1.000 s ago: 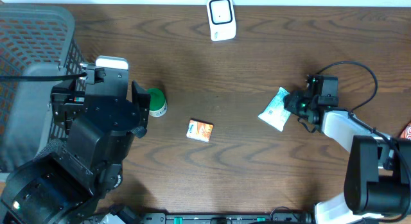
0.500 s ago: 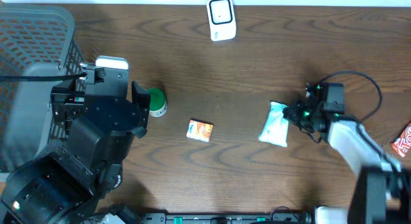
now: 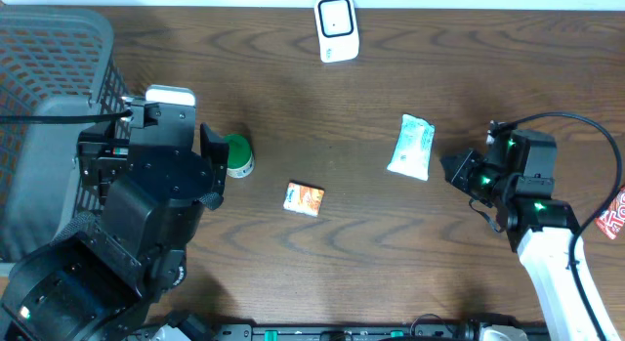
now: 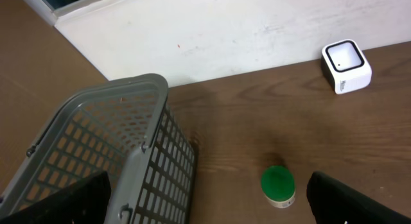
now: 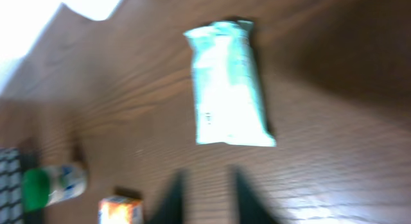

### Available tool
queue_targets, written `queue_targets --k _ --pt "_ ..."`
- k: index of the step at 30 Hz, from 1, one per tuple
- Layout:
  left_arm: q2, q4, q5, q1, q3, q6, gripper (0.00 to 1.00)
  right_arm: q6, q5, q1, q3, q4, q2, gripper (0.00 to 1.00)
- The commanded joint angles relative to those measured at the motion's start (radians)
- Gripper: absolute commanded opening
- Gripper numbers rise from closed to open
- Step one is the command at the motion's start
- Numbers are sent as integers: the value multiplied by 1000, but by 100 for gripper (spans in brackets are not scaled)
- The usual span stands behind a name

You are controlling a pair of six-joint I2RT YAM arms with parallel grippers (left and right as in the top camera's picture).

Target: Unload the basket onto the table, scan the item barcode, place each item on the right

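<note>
The right gripper grabs the pale green pouch's side edge facing the gripper next, to leave the pouch's broad side free for barcode scanning.
A pale green pouch [image 3: 411,147] lies flat on the brown table, left of my right gripper [image 3: 453,170] and apart from it. In the right wrist view the pouch [image 5: 228,83] sits beyond the blurred fingertips, and the right gripper [image 5: 205,176] is open with nothing between its fingers. The white scanner [image 3: 336,28] stands at the table's far edge and also shows in the left wrist view [image 4: 347,65]. My left gripper [image 4: 205,205] is wide open and empty, above the table beside the basket.
A grey mesh basket [image 3: 49,87] fills the far left. A green-lidded jar [image 3: 237,155] and a small orange box [image 3: 304,198] lie mid-table. A red packet [image 3: 613,214] pokes in at the right edge.
The right gripper let go of the pouch and drew back to the right. The pouch now lies on the table a little farther away. The left arm has not moved.
</note>
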Motion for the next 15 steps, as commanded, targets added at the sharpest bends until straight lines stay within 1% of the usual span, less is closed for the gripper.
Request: queue_targets --k 1,3,5,6,7,11,15 --pt "3 -2 -20 3 6 5 98 -56 94 -8 4 -3 61 99" --pt "3 -2 -20 3 6 5 98 -76 93 -8 4 13 117 98" --pt "3 -2 -20 3 6 5 98 -127 80 -8 4 66 198 89" --pt "3 -2 -20 3 6 5 98 -156 65 -8 4 101 243 87" --pt "3 -2 -20 3 6 5 98 -193 34 -8 5 156 304 87" --pt "3 -2 -20 3 6 5 98 -203 -65 -8 24 278 449 91" --pt "3 -2 -20 3 6 5 98 -209 -114 -6 62 308 557 94"
